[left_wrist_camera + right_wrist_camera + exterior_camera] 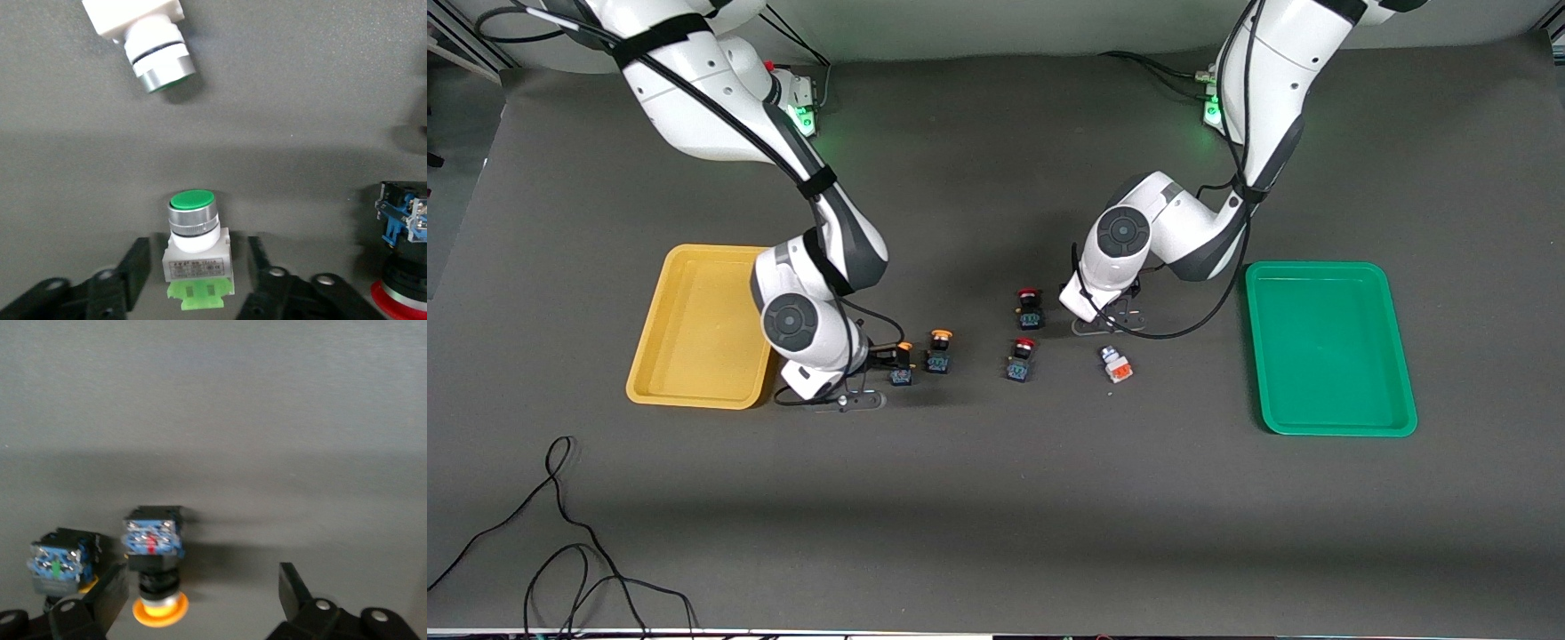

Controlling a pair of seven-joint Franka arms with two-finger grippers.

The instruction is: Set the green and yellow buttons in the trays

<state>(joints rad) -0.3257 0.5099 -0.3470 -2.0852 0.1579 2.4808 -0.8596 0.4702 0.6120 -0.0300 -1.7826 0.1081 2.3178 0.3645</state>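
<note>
My right gripper will next grab the yellow-capped button by its black switch body (902,375). Then it can put a yellow button in the yellow tray (694,324).
A green-capped, white-bodied button (193,257) stands on the mat between the fingers (132,268) of my left gripper (197,253). The jaws are open, with a gap on each side of the button. Another white-bodied button (157,50) (1114,364) lies on its side close by. My right gripper (202,581) (889,358) is open and low over the mat beside the yellow tray (694,324). A yellow-orange-capped black button (155,577) (901,364) lies between its fingers, close to one finger (107,593). A second yellow-capped button (60,563) (939,351) sits just outside. The green tray (1329,347) lies toward the left arm's end.
Two red-capped black buttons (1029,308) (1021,359) stand mid-table between the grippers; one (403,267) shows at the edge of the left wrist view. Loose black cables (560,533) lie near the front edge toward the right arm's end.
</note>
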